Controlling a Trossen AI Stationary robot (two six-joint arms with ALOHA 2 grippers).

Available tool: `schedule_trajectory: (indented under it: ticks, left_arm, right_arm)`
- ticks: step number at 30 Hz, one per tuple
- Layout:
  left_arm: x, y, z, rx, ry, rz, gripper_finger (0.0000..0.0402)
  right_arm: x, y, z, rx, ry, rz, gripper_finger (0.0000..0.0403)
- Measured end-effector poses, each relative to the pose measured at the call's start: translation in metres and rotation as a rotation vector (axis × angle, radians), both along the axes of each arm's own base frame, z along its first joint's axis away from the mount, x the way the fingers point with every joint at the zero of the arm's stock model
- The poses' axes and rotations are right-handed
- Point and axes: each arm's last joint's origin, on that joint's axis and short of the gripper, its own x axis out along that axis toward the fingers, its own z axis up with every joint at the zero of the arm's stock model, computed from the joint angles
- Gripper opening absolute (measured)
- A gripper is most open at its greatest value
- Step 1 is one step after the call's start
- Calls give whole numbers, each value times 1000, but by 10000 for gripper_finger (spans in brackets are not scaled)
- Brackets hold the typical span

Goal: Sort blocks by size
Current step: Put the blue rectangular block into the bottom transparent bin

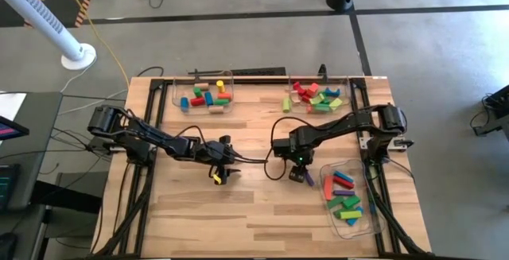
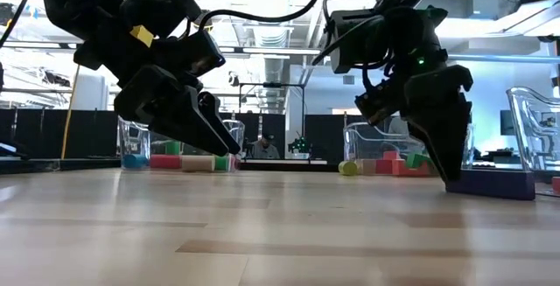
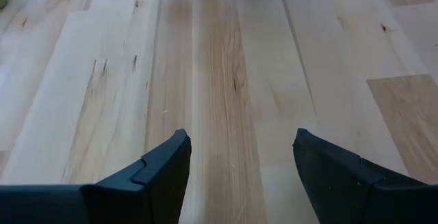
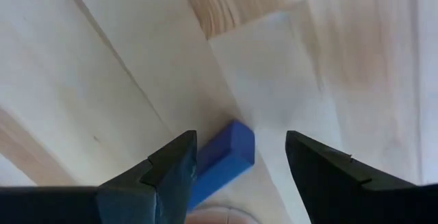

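I need to grab the purple-blue bar block by its long sides next with my right gripper, to sort it with the long bars in the clear tray.
A purple-blue bar block (image 1: 303, 178) lies flat on the wooden table near the middle; it also shows in the low view (image 2: 490, 184). My right gripper (image 1: 300, 164) points steeply down over it, open, with one end of the block (image 4: 226, 157) between its fingers, close to one finger. My left gripper (image 1: 223, 172) hovers open, low over bare wood (image 3: 239, 142), left of the middle, with nothing between its fingers. The other blocks lie in three clear trays. My right gripper stands astride the block's end (image 4: 233, 142) from above, fingers across the bar. One finger (image 4: 174, 162) is right beside the block's long side; whether it touches I cannot tell. The block lies flat on the table.
A clear tray (image 1: 176, 93) at the far left holds short blocks, and a tray (image 1: 347, 85) at the far right holds mid-sized ones. Long bars lie in a tray (image 1: 324, 182) on the right, next to the purple-blue block. The near left part of the table is bare wood.
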Motion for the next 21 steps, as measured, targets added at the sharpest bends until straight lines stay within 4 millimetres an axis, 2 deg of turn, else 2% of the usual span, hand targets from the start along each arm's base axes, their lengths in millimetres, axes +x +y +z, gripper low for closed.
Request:
schedule_trajectory:
  ticks: [15,18,21]
  left_arm:
    - [0,0,0,0,2,0,248]
    - [0,0,0,0,2,0,248]
    - [0,0,0,-2,-2,1,248]
  right_arm:
    - [-3,15,-12,-14,42,15,250]
    - [-4,19,-12,-21,42,21,227]
    - [-4,22,-12,-28,41,35,188]
